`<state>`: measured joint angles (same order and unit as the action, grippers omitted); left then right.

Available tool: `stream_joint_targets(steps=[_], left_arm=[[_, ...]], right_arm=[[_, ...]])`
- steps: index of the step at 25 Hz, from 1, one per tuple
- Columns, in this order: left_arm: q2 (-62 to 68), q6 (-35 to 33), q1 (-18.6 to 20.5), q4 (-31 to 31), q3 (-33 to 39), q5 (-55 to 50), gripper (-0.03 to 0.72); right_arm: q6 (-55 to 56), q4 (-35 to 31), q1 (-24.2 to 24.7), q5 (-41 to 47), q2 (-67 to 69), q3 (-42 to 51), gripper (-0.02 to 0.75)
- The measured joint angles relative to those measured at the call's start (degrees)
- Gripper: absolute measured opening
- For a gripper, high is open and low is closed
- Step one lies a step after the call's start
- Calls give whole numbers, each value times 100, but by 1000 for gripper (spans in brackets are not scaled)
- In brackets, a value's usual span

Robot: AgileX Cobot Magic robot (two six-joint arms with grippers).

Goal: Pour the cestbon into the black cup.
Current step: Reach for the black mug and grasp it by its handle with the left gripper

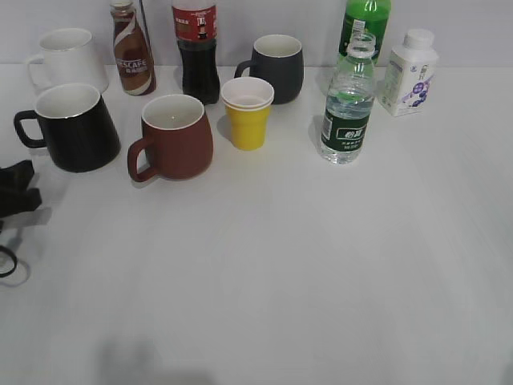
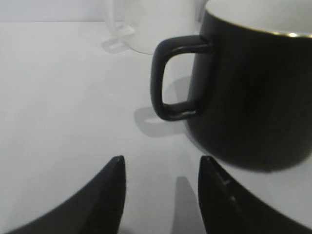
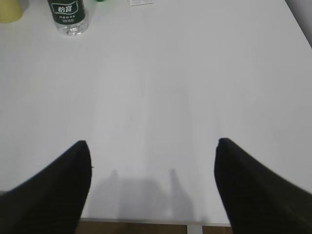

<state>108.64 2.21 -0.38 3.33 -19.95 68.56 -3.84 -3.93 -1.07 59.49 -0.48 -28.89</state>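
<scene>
The black cup's round body is too wide for my fingers, so the cup will be grabbed by its slim loop handle (image 1: pixel 22 130) with my left gripper next.
The cestbon (image 1: pixel 348 104), a small clear bottle with a dark green label and no cap, stands upright at the back right; its base shows at the top left of the right wrist view (image 3: pixel 68 14). The black cup (image 1: pixel 76 127) stands at the left, its handle pointing left; it fills the upper right of the left wrist view (image 2: pixel 248 87). My left gripper (image 1: pixel 18 192) is open and empty, just in front and left of the cup's handle; in its own view its jaws (image 2: pixel 161 168) are apart. My right gripper (image 3: pixel 152 146) is open and empty over the table's near edge, out of the exterior view.
A brown-red mug (image 1: pixel 172 136), a yellow cup (image 1: pixel 247 112) and a dark grey mug (image 1: pixel 276 68) stand in the middle. A white mug (image 1: pixel 68 58), a coffee bottle (image 1: pixel 132 52), a cola bottle (image 1: pixel 196 48), a green soda bottle (image 1: pixel 365 24) and a milk bottle (image 1: pixel 410 74) line the back.
</scene>
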Motion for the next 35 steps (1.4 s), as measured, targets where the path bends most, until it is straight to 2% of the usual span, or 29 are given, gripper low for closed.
stream_joint_targets(steps=[15, 28, 35], left_arm=[[457, 0, 16, 15, -1197, -246, 363], [878, 0, 20, 279, -1894, -293, 239], [878, 0, 55, 475, -1928, -356, 211]], right_arm=[[0, 0, 0, 0, 0, 0, 590], [0, 0, 0, 0, 0, 0, 590], [0, 0, 0, 0, 0, 0, 590]])
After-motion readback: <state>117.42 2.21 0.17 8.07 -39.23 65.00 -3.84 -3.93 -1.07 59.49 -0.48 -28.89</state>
